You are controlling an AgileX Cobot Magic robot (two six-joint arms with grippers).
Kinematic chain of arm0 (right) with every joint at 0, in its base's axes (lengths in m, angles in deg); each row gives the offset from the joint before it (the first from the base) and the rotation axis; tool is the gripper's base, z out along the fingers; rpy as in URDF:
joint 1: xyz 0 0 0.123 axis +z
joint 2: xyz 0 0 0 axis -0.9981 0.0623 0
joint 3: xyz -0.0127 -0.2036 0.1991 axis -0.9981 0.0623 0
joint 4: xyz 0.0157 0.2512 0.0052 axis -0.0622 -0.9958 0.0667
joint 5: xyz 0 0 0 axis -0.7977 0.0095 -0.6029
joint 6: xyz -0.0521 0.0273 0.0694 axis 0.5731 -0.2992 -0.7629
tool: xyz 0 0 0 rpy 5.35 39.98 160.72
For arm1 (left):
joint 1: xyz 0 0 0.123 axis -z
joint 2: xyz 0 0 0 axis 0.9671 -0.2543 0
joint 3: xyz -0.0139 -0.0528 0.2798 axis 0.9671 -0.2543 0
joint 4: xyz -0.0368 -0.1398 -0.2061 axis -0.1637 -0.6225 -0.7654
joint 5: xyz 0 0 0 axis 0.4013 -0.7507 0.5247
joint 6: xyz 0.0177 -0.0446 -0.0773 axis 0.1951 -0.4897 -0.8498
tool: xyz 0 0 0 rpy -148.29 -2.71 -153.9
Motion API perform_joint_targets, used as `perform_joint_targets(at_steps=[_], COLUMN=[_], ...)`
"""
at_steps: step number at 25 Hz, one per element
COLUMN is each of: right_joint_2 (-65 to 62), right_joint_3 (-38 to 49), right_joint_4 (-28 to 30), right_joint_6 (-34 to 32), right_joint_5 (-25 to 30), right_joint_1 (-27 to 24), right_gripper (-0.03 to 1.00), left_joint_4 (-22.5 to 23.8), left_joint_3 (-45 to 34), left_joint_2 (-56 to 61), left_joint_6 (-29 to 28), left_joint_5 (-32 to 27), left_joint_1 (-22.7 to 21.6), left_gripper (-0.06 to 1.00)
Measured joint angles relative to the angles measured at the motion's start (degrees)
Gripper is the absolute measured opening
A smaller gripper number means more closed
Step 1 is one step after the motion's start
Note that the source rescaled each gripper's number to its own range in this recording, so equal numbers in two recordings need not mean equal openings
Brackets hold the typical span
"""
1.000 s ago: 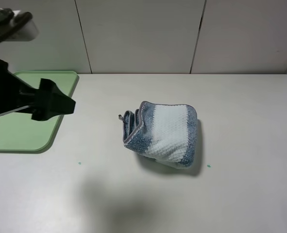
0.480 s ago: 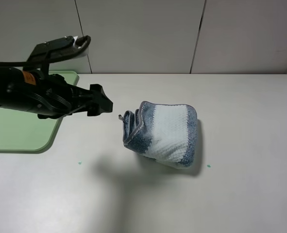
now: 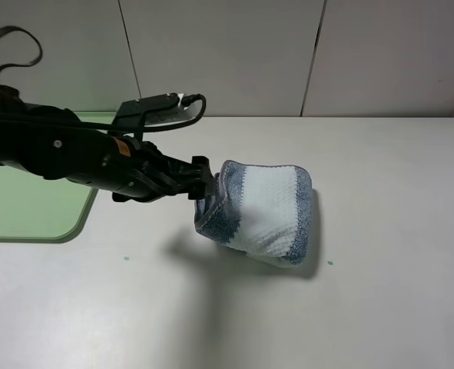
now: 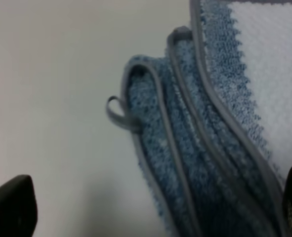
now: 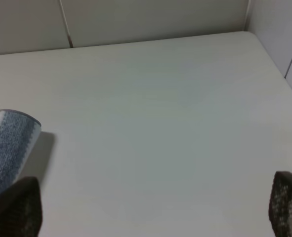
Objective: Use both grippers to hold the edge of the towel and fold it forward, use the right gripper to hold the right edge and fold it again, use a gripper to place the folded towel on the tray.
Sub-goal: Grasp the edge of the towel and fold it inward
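Note:
The towel's edge of stacked grey hems stands up with its layers together while the white middle lies flat. My left gripper should next grab the towel by that edge.
The folded blue-and-white striped towel lies in a thick bundle at the table's middle. My left gripper reaches in from the left and is at the towel's left edge, where the grey hems stack. In the left wrist view bare table shows between the left fingertip and the towel's layered edge, and the left gripper is open above that edge. The pale-green tray lies at the far left, partly hidden by the arm. My right gripper is open and empty over bare table, with the towel's right end beside it.
The white table extends to the right of and in front of the towel. A panelled wall stands along the back edge. Small green specks lie on the table in front.
My left arm has swung right from over the tray to the towel's left edge. The towel has not moved.

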Motion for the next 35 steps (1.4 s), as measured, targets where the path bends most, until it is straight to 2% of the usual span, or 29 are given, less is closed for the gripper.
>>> perform_joint_targets(at_steps=[21, 35], right_joint_2=[0.0, 0.0], right_joint_3=[0.0, 0.0], right_joint_4=[-0.22, -0.7], right_joint_6=[0.0, 0.0], right_joint_5=[0.0, 0.0], right_joint_1=[0.0, 0.0], right_gripper=[1.0, 1.0], left_joint_4=[-1.71, -1.77], left_joint_3=[13.62, 15.31], left_joint_2=[-18.4, -23.46], left_joint_6=[0.05, 0.23], left_joint_5=[2.56, 5.48], left_joint_1=[5.9, 6.13], left_gripper=[0.98, 0.97])
